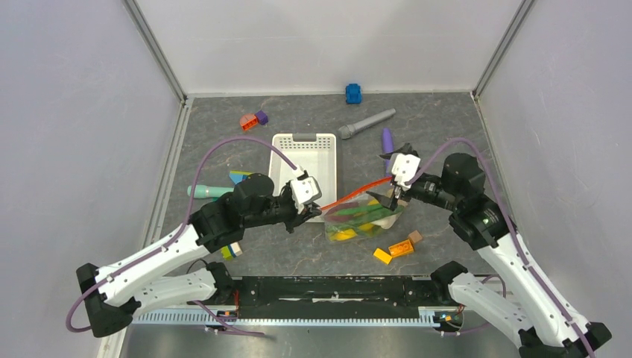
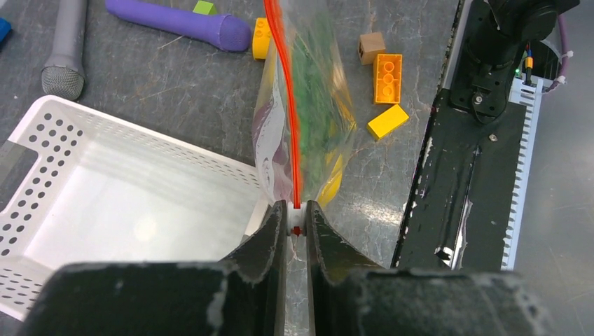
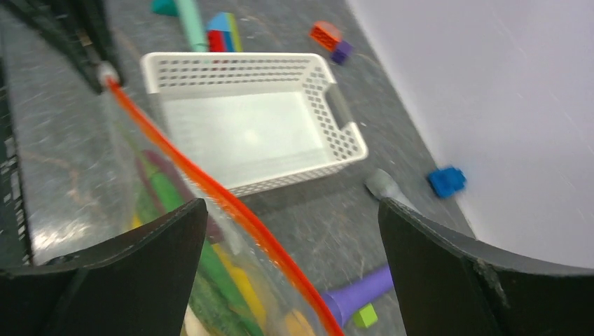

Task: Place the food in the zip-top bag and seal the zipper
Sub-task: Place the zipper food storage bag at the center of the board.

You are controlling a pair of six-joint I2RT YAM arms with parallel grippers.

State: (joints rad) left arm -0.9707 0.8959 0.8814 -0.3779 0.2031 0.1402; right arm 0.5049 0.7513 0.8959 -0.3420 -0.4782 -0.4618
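Note:
My right gripper should grab the bag's orange-red zipper next, away from the slider. That will free my left gripper, and the bag can be placed.
The clear zip-top bag hangs between my two grippers to the right of the basket, with green and yellow food inside it. Its orange-red zipper runs taut from left to right. My left gripper is shut on the white slider at the zipper's left end, and green food shows through the bag. My right gripper is wide open around the bag's right end. The zipper passes between its jaws, and green and yellow food lies below.
A white slotted basket stands just left of the bag. A purple cylinder and a grey microphone lie behind the right gripper. Orange and yellow blocks lie in front of the bag. A blue toy sits at the back wall.

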